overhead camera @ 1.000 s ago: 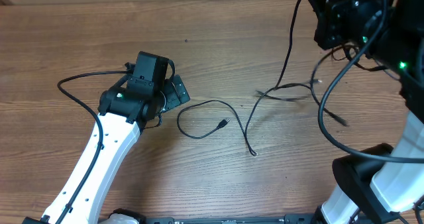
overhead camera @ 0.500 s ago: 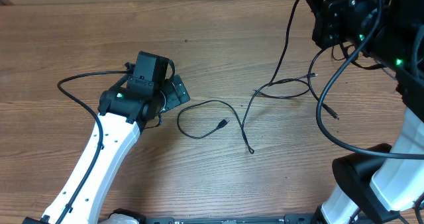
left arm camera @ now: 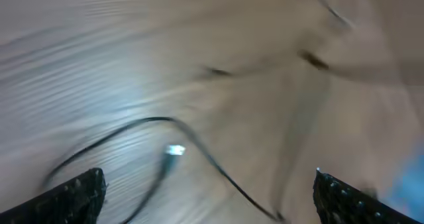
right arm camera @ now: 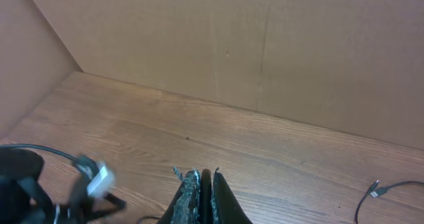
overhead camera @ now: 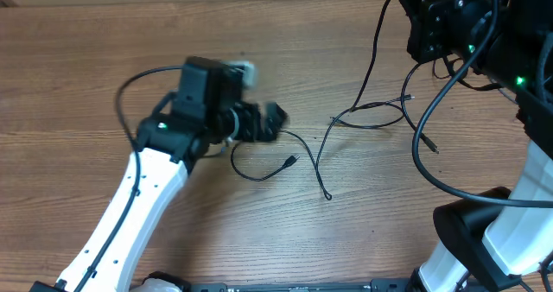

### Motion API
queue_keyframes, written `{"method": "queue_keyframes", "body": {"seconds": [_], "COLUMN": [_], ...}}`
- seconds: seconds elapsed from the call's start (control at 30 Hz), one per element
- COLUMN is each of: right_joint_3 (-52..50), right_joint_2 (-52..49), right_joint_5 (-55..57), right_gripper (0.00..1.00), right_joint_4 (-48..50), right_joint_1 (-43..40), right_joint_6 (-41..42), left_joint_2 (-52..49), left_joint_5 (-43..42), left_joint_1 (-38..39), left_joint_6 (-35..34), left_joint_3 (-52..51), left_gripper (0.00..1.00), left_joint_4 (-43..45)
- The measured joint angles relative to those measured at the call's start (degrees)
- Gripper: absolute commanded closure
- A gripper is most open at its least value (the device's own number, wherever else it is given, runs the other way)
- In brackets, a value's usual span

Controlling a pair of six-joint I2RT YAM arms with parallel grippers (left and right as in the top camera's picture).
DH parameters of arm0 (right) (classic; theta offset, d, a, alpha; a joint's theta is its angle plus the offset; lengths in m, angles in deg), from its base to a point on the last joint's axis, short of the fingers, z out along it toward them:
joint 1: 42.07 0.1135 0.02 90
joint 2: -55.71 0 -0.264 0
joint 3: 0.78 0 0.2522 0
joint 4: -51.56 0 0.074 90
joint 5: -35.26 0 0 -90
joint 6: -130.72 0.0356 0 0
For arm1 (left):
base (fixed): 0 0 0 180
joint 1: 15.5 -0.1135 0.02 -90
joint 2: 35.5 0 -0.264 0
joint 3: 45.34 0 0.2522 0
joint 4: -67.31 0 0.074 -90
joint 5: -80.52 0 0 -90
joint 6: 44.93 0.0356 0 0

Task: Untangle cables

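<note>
My left gripper grabs the cable loop by its cable part next, leaving its plug free, to draw the loop from the tangle.
Thin black cables lie on the wooden table. One loop (overhead camera: 259,154) ends in a small plug (overhead camera: 292,161). Another strand (overhead camera: 321,167) runs from a tangle of loops (overhead camera: 380,115) down to a sharp bend, where it turns back into the plug's loop. A strand (overhead camera: 373,54) rises from the tangle to my right gripper (overhead camera: 415,20), held high at the back right. In the right wrist view that gripper (right arm camera: 204,179) is shut with a thin dark strand between its fingers. My left gripper (overhead camera: 266,123), blurred, is just above the loop and wide open. In the left wrist view (left arm camera: 212,201) the cable (left arm camera: 132,128) and plug (left arm camera: 174,150) lie below the jaws.
Thicker black robot cables (overhead camera: 423,167) hang from the right arm over the right side of the table. The right arm's base (overhead camera: 484,240) stands at the front right. A cardboard wall (right arm camera: 265,45) borders the back of the table.
My left gripper has swung right and forward from beside the loop to over its top, still in motion. The right-hand tangle rose slightly a second ago and has since stayed still.
</note>
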Motion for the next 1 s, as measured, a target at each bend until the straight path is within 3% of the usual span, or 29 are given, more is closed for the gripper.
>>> {"method": "queue_keyframes", "body": {"seconds": [0.1, 0.4, 0.7, 0.73, 0.8, 0.83, 0.87, 1.0], "right_joint_3": [0.0, 0.0, 0.0, 0.0, 0.0, 0.0, 0.0, 0.0], "right_joint_2": [0.0, 0.0, 0.0, 0.0, 0.0, 0.0, 0.0, 0.0], "right_joint_5": [0.0, -0.6, -0.7, -0.7, -0.7, -0.7, -0.7, -0.7], "right_gripper": [0.96, 0.96, 0.96, 0.96, 0.96, 0.96, 0.96, 0.96], "right_joint_4": [0.0, 0.0, 0.0, 0.0, 0.0, 0.0, 0.0, 0.0], "right_joint_1": [0.0, 0.0, 0.0, 0.0, 0.0, 0.0, 0.0, -0.2], "right_joint_6": [0.0, 0.2, 0.2, 0.2, 0.2, 0.2, 0.2, 0.2], "left_joint_2": [0.0, -0.8, -11.4, -12.1, -13.4, -13.9, -14.4, -15.2], "left_joint_5": [-4.5, -2.0, 8.0, 8.3, 8.9, 9.3, 9.9, 13.9], "left_joint_1": [3.8, 11.6, 19.4, 19.4, 19.3, 19.3, 19.3, 19.4], "left_joint_6": [8.5, 19.2, 20.1, 19.8, 19.5, 19.2, 18.7, 16.7], "left_joint_3": [0.0, 0.0, 0.0, 0.0, 0.0, 0.0, 0.0, 0.0], "left_gripper": [0.0, 0.0, 0.0, 0.05, 0.32, 0.68, 0.96, 0.96], "left_joint_4": [1.6, 4.0, 12.8, 13.7, 15.5, 16.0, 16.3, 16.2]}}
